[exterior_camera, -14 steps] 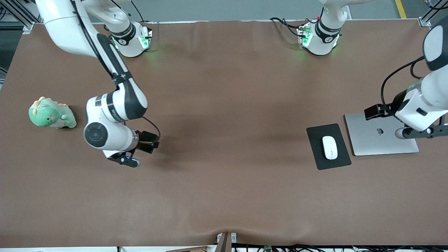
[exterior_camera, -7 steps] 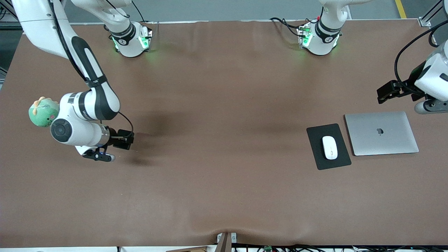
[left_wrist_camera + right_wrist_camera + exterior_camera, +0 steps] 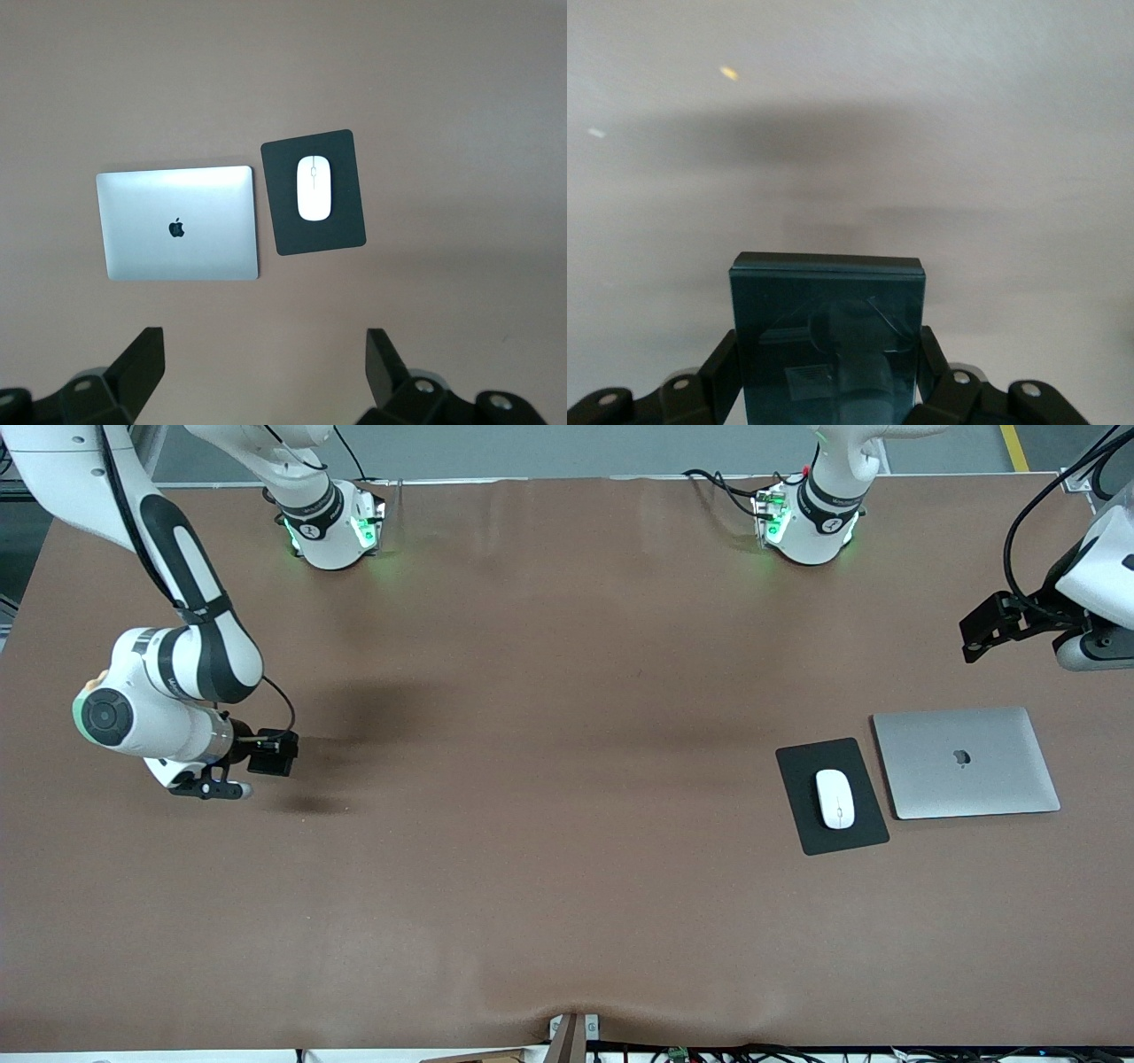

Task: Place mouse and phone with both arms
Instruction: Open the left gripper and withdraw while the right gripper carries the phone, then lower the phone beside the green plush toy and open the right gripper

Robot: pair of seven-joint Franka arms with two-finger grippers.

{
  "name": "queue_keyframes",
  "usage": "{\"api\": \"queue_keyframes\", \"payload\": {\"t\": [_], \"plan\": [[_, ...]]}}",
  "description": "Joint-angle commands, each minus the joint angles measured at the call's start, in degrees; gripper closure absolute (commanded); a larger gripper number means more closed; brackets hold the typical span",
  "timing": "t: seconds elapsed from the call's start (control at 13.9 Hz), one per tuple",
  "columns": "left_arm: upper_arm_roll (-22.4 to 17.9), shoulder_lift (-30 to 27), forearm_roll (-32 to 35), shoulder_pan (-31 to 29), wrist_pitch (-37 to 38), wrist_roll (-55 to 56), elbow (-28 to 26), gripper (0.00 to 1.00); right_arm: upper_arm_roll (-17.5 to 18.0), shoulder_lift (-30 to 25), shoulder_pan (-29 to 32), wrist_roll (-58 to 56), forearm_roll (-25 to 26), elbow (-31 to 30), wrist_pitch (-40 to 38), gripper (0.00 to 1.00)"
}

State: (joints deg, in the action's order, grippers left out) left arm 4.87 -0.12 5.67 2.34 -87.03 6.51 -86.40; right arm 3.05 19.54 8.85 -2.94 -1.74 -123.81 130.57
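Observation:
The phone stays held in my right gripper for now: the phone's lower edge (image 3: pixel 827 262) is above the table, apart from its shadow. I should move the phone about 7 cm back toward my base and lower it about 5 cm first, then open the gripper to let go.
The white mouse (image 3: pixel 834 798) (image 3: pixel 313 187) lies on a black mat (image 3: pixel 864 833) (image 3: pixel 341 226) toward the left arm's end of the table. High over the bare table at that end hangs my left gripper (image 3: pixel 1095 654) (image 3: pixel 263 372), open and empty. The phone (image 3: pixel 824 301), a dark glossy slab, lies flat between the fingers of my right gripper (image 3: pixel 215 789) (image 3: pixel 828 354), which is shut on it. That gripper hangs low over the table at the right arm's end. In the front view the phone shows at the fingertips.
A closed silver laptop (image 3: pixel 966 762) (image 3: pixel 177 223) lies beside the mat, on the left arm's side of it. A green plush toy (image 3: pixel 87 691) is mostly covered by the right arm's wrist. The brown table (image 3: pixel 567 824) stretches between the two arms.
My right arm has carried the phone toward its own end of the table, over the plush toy. My left arm has lifted off the laptop toward the table's end.

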Motion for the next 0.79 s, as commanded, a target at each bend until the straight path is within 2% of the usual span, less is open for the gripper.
{"api": "queue_keyframes", "payload": {"t": [0.0, 0.14, 0.36, 0.5, 0.72], "plan": [[-0.8, -1.3, -0.8, 0.3, -1.0, -1.2, -1.5, 0.00, 1.3, -2.4, 3.5, -2.4, 1.1, -4.8, 2.6, 1.00], [-0.7, -0.8, -1.2, 0.1, -1.0, -1.3, -1.2, 0.00, 1.2, -2.8, 4.3, -4.3, 1.1, -8.9, 8.7, 1.00], [-0.7, -0.3, -2.1, 0.2, -1.0, -1.3, -1.5, 0.00, 1.3, -2.4, 6.6, -6.5, 1.1, -11.1, 10.1, 1.00], [-0.9, -0.7, -5.3, -0.1, -0.9, -1.3, -1.5, 0.00, 1.2, -2.2, 7.0, -6.6, 1.1, -11.5, 10.8, 1.00], [-0.7, -0.8, -5.5, -0.3, -0.6, -1.2, -1.7, 0.00, 1.2, -1.7, 7.4, -6.6, 1.1, -12.0, 12.5, 1.00]]}}
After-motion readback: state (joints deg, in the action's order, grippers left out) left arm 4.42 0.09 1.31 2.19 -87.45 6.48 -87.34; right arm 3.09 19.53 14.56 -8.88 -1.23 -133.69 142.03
